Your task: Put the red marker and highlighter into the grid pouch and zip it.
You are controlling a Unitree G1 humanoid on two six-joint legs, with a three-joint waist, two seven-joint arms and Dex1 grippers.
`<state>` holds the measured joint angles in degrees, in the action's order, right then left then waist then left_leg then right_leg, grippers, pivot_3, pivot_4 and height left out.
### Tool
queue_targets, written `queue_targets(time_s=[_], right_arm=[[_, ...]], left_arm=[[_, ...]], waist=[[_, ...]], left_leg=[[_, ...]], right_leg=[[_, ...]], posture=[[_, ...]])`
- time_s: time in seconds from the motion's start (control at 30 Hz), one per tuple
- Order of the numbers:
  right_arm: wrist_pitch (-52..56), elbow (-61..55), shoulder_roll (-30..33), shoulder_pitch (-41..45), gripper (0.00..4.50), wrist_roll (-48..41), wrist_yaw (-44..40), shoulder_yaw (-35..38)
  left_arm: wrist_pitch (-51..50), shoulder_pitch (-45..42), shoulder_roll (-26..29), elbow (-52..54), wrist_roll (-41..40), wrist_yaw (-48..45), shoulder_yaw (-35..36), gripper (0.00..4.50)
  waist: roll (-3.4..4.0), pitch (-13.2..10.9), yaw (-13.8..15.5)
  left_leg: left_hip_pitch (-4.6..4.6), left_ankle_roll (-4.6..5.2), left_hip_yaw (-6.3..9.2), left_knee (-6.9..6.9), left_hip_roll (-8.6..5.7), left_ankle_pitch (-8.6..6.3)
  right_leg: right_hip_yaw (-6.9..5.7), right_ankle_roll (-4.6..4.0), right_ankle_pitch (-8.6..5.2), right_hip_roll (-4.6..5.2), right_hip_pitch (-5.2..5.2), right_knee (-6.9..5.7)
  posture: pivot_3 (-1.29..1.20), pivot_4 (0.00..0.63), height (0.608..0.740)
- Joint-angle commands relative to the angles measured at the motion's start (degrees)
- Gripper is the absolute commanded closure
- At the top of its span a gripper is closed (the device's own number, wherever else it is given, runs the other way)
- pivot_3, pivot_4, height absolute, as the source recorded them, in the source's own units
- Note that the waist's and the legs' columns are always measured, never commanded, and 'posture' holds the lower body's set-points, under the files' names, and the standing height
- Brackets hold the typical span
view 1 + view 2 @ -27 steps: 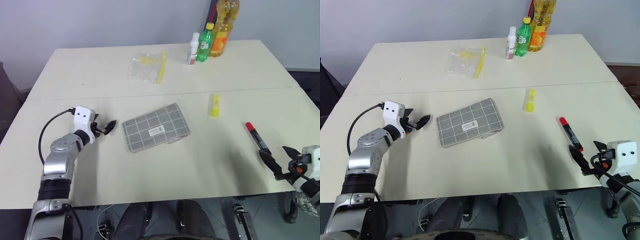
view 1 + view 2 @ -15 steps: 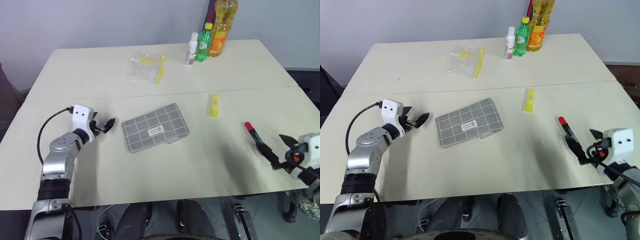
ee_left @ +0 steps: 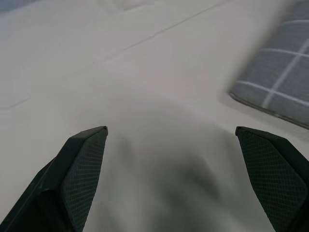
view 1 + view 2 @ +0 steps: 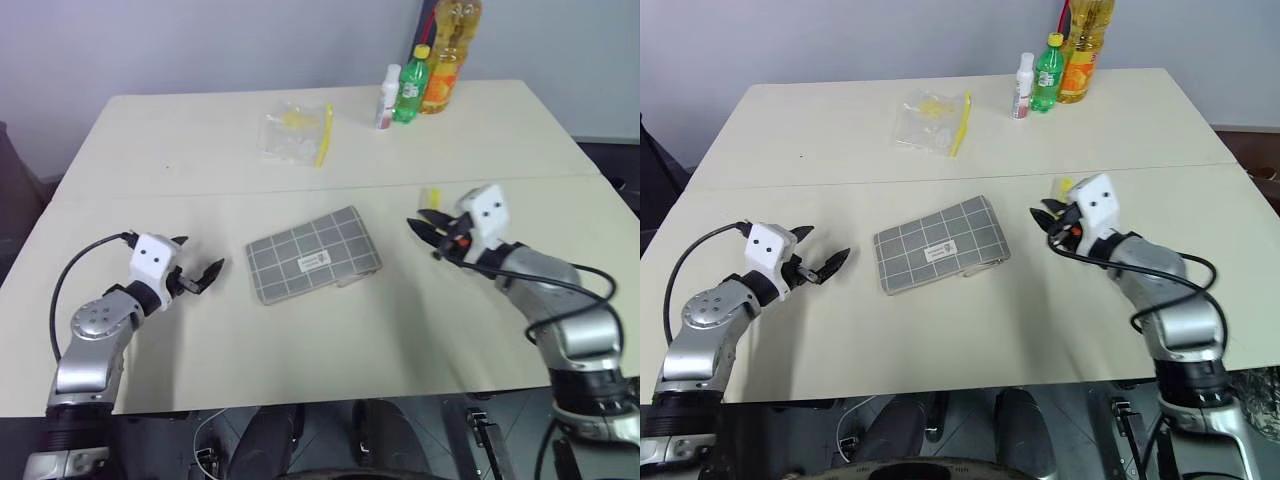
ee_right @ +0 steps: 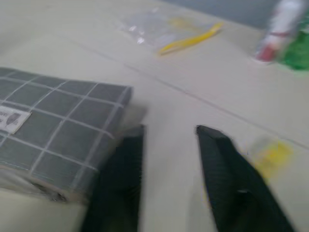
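Note:
Next, my left gripper takes hold of the grid pouch by its thin short end point(image 4: 256, 273), since the pouch's checked side point(image 4: 314, 255) is too wide for my fingers.
The grid pouch point(image 4: 312, 255) lies flat at the table's middle, grey with white lines and a small white label. Left of it, a short gap away, my left gripper point(image 4: 207, 275) hovers open and empty, pointing at the pouch's edge point(image 3: 285, 82). My right gripper point(image 4: 425, 225) hangs just right of the pouch, its fingers point(image 5: 120, 179) apart with nothing between them. The yellow highlighter point(image 4: 430, 196) lies on the table right behind that gripper, also blurred in the right wrist view point(image 5: 273, 154). The red marker is out of view, where my right arm covers the table.
A clear plastic bag with a yellow strip point(image 4: 297, 133) lies at the back middle. A small white bottle point(image 4: 387, 97), a green bottle point(image 4: 410, 85) and an orange-labelled bottle point(image 4: 445, 60) stand at the far edge. A seam point(image 4: 250, 192) crosses the table.
My right arm has swung from the near right edge by the marker to the table's middle, beside the highlighter and pouch. My left gripper has drawn slightly back toward the front edge.

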<state>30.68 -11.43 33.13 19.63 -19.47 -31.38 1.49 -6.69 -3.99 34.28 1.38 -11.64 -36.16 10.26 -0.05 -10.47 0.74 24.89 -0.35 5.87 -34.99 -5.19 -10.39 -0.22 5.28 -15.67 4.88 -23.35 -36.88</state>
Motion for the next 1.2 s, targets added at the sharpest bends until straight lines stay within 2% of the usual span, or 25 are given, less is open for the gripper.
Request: queue_targets(time_s=[0.03, 0.23, 0.37, 0.6, 0.9, 1.03, 1.2], right_arm=[[-1.6, 4.4, -2.4, 4.7, 4.48, 4.8, 1.9, -3.9], [-3.0, 15.1, -6.5, 11.2, 4.48, 11.7, 4.3, -8.9], [-3.8, 19.8, -8.6, 13.5, 4.48, 14.4, 5.2, -10.1], [-5.1, 27.5, -12.4, 17.8, 4.48, 16.9, 6.6, -10.3], [-8.6, 35.8, -15.5, 22.3, 4.48, 20.0, 4.8, -12.3], [-9.7, 35.4, -16.4, 22.1, 4.48, 20.5, 3.0, -13.3], [-10.2, 34.2, -17.1, 21.1, 4.48, 20.9, 1.2, -14.1]], left_arm=[[8.5, 2.2, 4.1, 2.3, 4.6, -3.4, -1.6, 0.0], [22.2, 3.6, 8.7, -0.7, 10.3, -7.9, -5.8, 0.0], [30.7, 1.5, 11.1, -5.5, 13.8, -9.6, -8.8, 0.0], [41.4, -3.4, 11.8, -12.5, 17.0, -11.4, -13.7, 0.0], [46.6, -8.2, 10.7, -18.3, 17.6, -14.0, -18.2, 0.0], [48.2, -10.2, 10.1, -20.3, 18.1, -13.9, -19.5, 0.0], [50.2, -12.7, 8.9, -22.4, 18.6, -13.6, -21.0, 0.0]], waist=[[0.01, 0.0, -0.2], [0.03, 0.0, -0.2], [0.04, 0.0, -0.2], [0.1, 0.0, -0.2], [0.17, 0.1, -0.3], [0.18, 0.1, -0.3], [0.19, 0.1, -0.2]], left_leg=[[0.0, 0.0, -0.01, 0.02, -0.01, 0.0], [0.04, 0.02, -0.03, 0.16, -0.01, 0.01], [0.04, 0.04, -0.04, 0.2, 0.0, 0.04], [0.03, 0.07, -0.04, 0.17, -0.01, 0.07], [-0.08, 0.09, -0.04, 0.18, -0.03, 0.09], [-0.48, 0.09, -0.04, 0.24, -0.03, 0.09], [-0.49, 0.1, -0.04, 0.23, -0.04, 0.09]], right_leg=[[0.01, -0.01, 0.0, 0.0, -0.02, 0.0], [0.01, -0.01, 0.01, 0.0, -0.16, 0.0], [0.01, -0.02, 0.02, -0.03, -0.25, -0.1], [0.01, 0.02, 0.05, -0.08, -0.25, -0.18], [0.01, 0.2, 0.16, -0.1, -0.2, -0.25], [0.01, 0.19, 0.16, -0.11, -0.03, -0.25], [0.01, 0.2, 0.16, -0.11, -0.04, -0.25]], posture=[[0.0, 0.15, 0.74], [0.0, 0.15, 0.74], [0.0, 0.15, 0.74], [0.0, 0.15, 0.74], [0.0, 0.15, 0.74], [0.0, 0.15, 0.74], [0.0, 0.15, 0.74]])
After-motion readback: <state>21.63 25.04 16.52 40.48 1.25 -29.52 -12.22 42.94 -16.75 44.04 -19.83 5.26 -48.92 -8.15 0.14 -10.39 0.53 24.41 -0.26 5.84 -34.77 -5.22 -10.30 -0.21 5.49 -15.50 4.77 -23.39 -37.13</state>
